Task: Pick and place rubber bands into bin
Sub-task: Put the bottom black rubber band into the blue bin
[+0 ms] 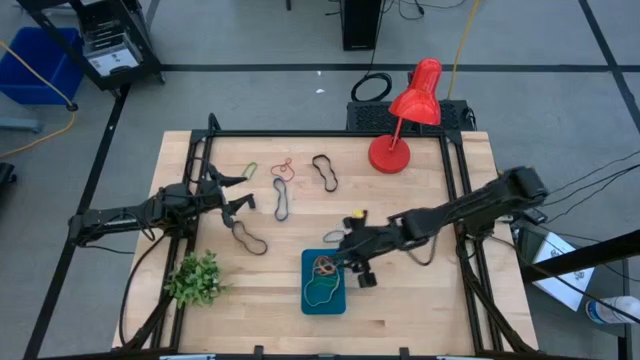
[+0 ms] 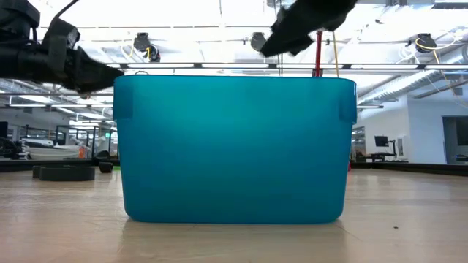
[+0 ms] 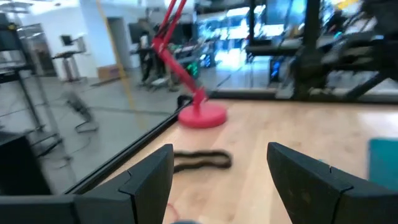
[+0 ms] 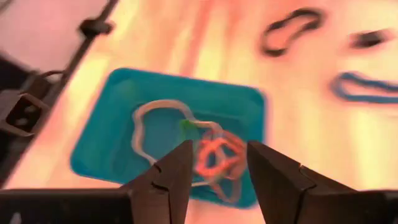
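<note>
A black rubber band will be next for my left gripper to grab, by the side of its loop (image 1: 246, 246). The rubber band then goes into the teal bin (image 1: 310, 300).
The teal bin (image 1: 310, 300) lies near the table's front edge and holds tan, orange and green rubber bands (image 4: 211, 152). My right gripper (image 1: 340, 260) hovers open above the bin's far right corner; in its wrist view (image 4: 217, 171) nothing is between the fingers. My left gripper (image 1: 240, 193) is open and empty above the table's left half; it also shows in its wrist view (image 3: 221, 180). Loose bands lie flat on the table: a black one (image 1: 249, 238), a dark blue one (image 1: 282, 198), a red one (image 1: 283, 168), a green one (image 1: 250, 170) and a black one (image 1: 325, 172).
A red desk lamp (image 1: 400, 125) stands at the back right. A small green plant (image 1: 195, 278) sits at the front left. A small yellow tag is fixed to the right gripper. In the low view the bin's wall (image 2: 234, 146) fills the middle of the picture.
</note>
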Available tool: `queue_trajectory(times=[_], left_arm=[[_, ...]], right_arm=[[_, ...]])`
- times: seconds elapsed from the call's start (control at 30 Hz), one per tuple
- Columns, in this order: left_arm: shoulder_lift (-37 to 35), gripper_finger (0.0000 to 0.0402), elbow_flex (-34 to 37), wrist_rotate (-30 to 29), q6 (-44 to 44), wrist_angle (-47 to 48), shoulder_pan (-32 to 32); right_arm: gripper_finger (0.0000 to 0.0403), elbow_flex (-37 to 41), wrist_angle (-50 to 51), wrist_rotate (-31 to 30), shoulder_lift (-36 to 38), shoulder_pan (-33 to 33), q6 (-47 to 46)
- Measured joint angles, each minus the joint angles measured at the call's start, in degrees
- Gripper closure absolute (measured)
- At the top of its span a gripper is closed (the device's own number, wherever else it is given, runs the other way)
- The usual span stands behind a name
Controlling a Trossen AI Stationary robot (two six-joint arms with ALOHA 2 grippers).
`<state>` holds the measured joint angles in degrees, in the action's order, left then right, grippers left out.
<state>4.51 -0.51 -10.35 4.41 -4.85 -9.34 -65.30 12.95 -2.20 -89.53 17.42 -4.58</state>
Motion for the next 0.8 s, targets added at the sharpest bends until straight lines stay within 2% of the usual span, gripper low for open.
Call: queue_trajectory(times=[0.17, 0.33, 0.47, 0.63, 0.8], left_arm=[[0.0, 0.0135, 0.0, 6.5, -1.6, -5.6, 0.1], [1.2, 0.0135, -1.4, 8.9, -1.7, -7.9, 1.2], [6.3, 0.0135, -6.7, 8.9, -1.7, -1.2, 3.6], [17.4, 0.0137, -17.2, 7.3, 0.0, 7.5, 7.9], [31.2, 0.0171, -29.5, 4.6, -1.8, 21.6, 13.7]], right_arm=[[0.0255, 11.1, -4.6, -12.9, 11.8, 2.8, -1.9], [0.0255, 25.2, -16.9, -14.0, 24.5, 4.1, -0.7], [0.0253, 35.8, -27.3, -14.1, 32.7, 4.0, 0.6], [0.0257, 46.0, -42.1, -14.1, 39.0, 3.6, 3.3], [0.0258, 52.4, -51.1, -14.1, 41.7, 3.6, 3.5]])
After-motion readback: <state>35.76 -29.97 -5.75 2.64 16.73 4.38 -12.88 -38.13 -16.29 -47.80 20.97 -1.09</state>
